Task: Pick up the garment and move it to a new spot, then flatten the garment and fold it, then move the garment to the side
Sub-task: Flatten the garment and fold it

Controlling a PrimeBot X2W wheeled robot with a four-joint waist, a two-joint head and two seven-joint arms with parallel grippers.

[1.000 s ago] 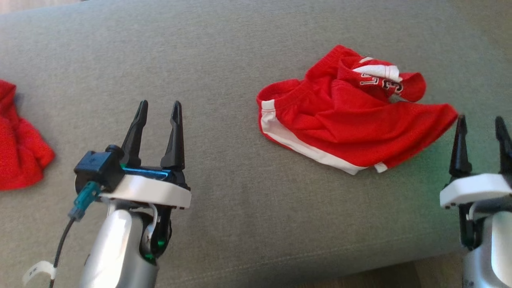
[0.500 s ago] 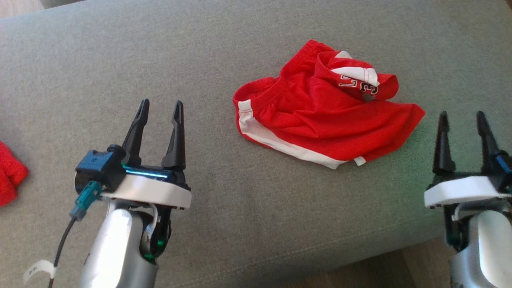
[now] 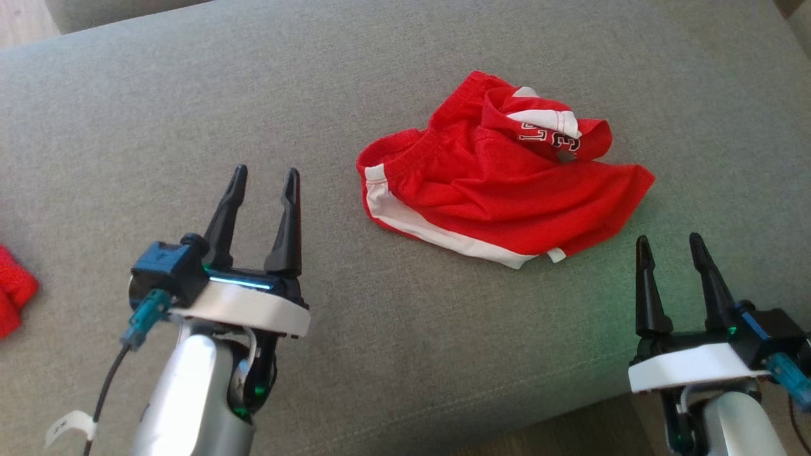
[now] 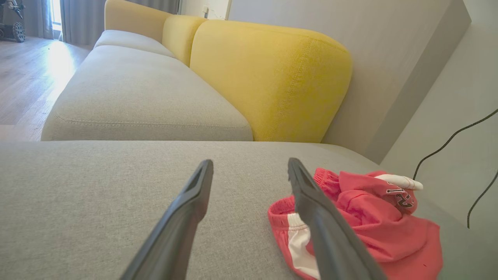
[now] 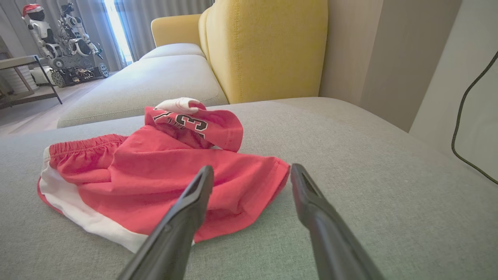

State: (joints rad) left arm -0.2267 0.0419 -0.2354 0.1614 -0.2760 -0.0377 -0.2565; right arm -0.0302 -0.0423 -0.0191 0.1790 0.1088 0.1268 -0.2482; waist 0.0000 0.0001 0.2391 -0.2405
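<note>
The waistband edge stands up open while the rest of the shorts (image 3: pixel 505 190) lies loose, so my left gripper should pinch the white corner at the waistband (image 3: pixel 376 174) next.
The garment (image 3: pixel 500 190) is a pair of red shorts with white side stripes, lying crumpled on the grey cushion (image 3: pixel 190 114); one leg is folded over so that lettering shows. It also lies to the right of my fingers in the left wrist view (image 4: pixel 373 221) and straight ahead in the right wrist view (image 5: pixel 163 171). My left gripper (image 3: pixel 264 177) hovers open to the garment's left, apart from it. Just below the garment's right corner my right gripper (image 3: pixel 670 244) stands open with nothing between its fingers.
Another red cloth (image 3: pixel 14 292) lies at the cushion's far left edge. Yellow sofa backrests (image 4: pixel 268 77) rise behind the cushion. A black cable (image 5: pixel 467 116) hangs on the wall to the right. The cushion's front edge runs near my right wrist, with wooden floor (image 3: pixel 557 437) below.
The head camera has shifted, so the garment sits more to the left and centre of the picture. My right gripper has come further into view, lower and left of before. Both grippers stay open.
</note>
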